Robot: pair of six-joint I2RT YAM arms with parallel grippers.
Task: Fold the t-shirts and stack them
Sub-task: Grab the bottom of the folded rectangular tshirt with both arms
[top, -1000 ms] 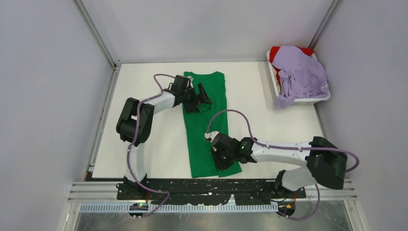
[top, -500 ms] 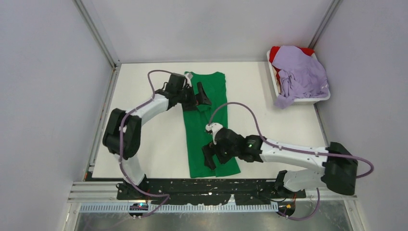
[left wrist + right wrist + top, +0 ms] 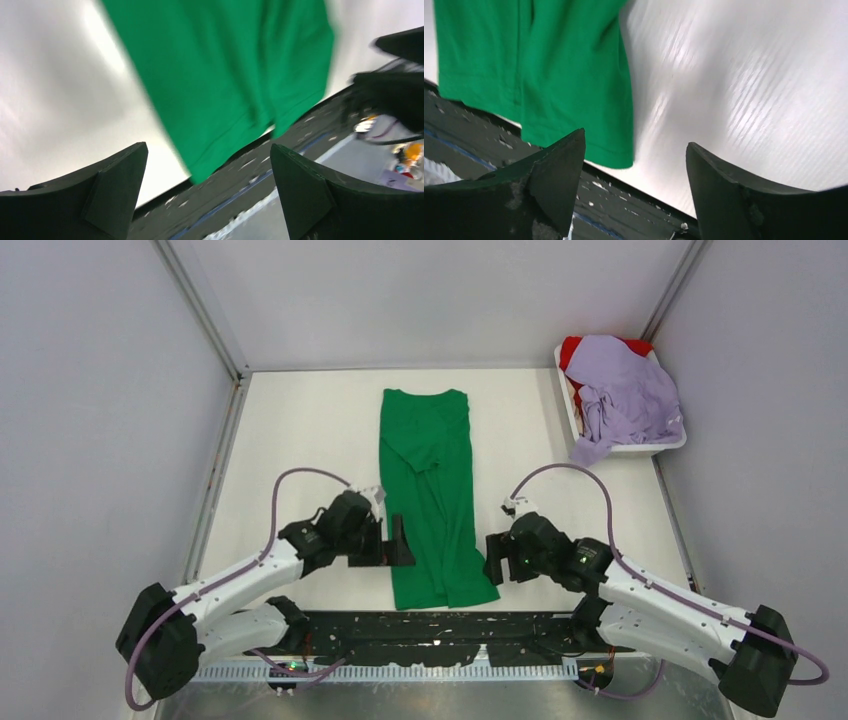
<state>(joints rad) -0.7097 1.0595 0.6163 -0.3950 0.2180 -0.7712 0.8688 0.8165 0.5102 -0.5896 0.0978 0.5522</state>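
Observation:
I should next grab the green t-shirt (image 3: 430, 495) with my left gripper by its near hem corner (image 3: 402, 603), opposite my right gripper's corner, to fold the hem over evenly.
The green t-shirt (image 3: 430, 495) lies flat as a long narrow strip running from the far middle of the table to its near edge. My left gripper (image 3: 396, 541) hovers open just left of the shirt's lower part, with nothing between its fingers. My right gripper (image 3: 493, 559) hovers open just right of the hem, also holding nothing. The left wrist view shows the green t-shirt (image 3: 220, 75) ahead of the left gripper (image 3: 210, 190). The right wrist view shows the green t-shirt's hem corner (image 3: 534, 65) ahead, between the right gripper's open fingertips (image 3: 636, 185). The lavender t-shirt (image 3: 625, 390) is heaped over the red t-shirt (image 3: 575, 348).
A white tray (image 3: 660, 447) at the back right holds the lavender and red shirts, with lavender cloth hanging over its near rim. The black mounting rail (image 3: 440, 625) runs along the table's near edge. Grey walls close in the table on three sides.
The right gripper opened, let go of the green shirt's lower end and moved off to its right. The left arm pulled back from the collar end to the near left of the shirt.

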